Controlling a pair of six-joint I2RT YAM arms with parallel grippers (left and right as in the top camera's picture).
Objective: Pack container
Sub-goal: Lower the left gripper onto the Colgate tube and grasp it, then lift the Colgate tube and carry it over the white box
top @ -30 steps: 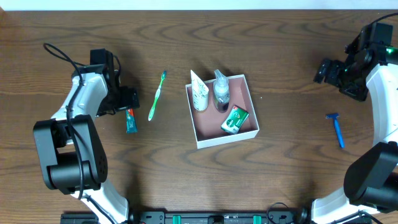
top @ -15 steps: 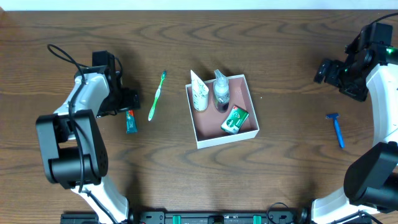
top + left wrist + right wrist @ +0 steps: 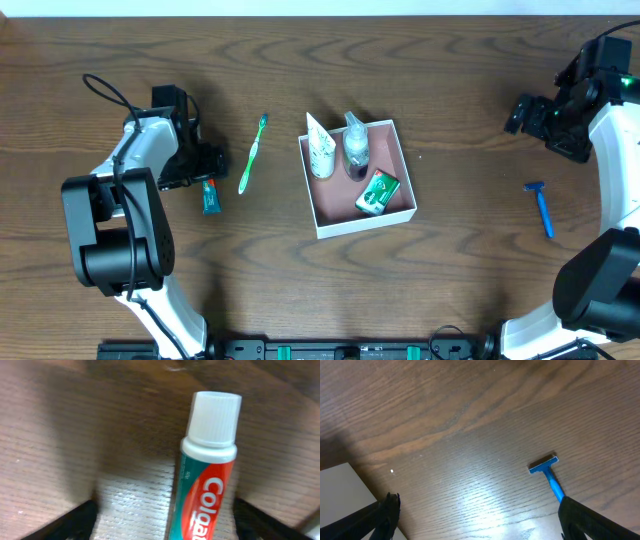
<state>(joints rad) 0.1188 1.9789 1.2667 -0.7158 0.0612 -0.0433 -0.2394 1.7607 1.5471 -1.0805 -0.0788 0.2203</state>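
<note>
Both fingers meet their shadows on the wood on either side of the toothpaste tube's red label, so it is time for my left gripper to close on the tube.
The container [image 3: 398,146], a square white box with a pinkish inside, sits mid-table. It holds a white tube [image 3: 320,150], a clear bottle [image 3: 355,148] and a green soap box [image 3: 377,192]. A red-and-green Colgate toothpaste tube [image 3: 210,194] lies on the table at the left. My left gripper [image 3: 204,165] is open and low over the tube's cap end; in the left wrist view the tube [image 3: 207,475] lies between the spread fingers [image 3: 165,520]. My right gripper [image 3: 528,112] is open and empty at the far right, and its fingers [image 3: 480,515] show spread above bare wood.
A green toothbrush [image 3: 252,153] lies between the toothpaste and the container. A blue razor [image 3: 541,205] lies at the right, and it also shows in the right wrist view [image 3: 547,472]. The container's white corner [image 3: 342,495] shows in the right wrist view.
My left arm has shifted slightly to the right, nearer the toothpaste tube. The right arm and the objects have not moved.
</note>
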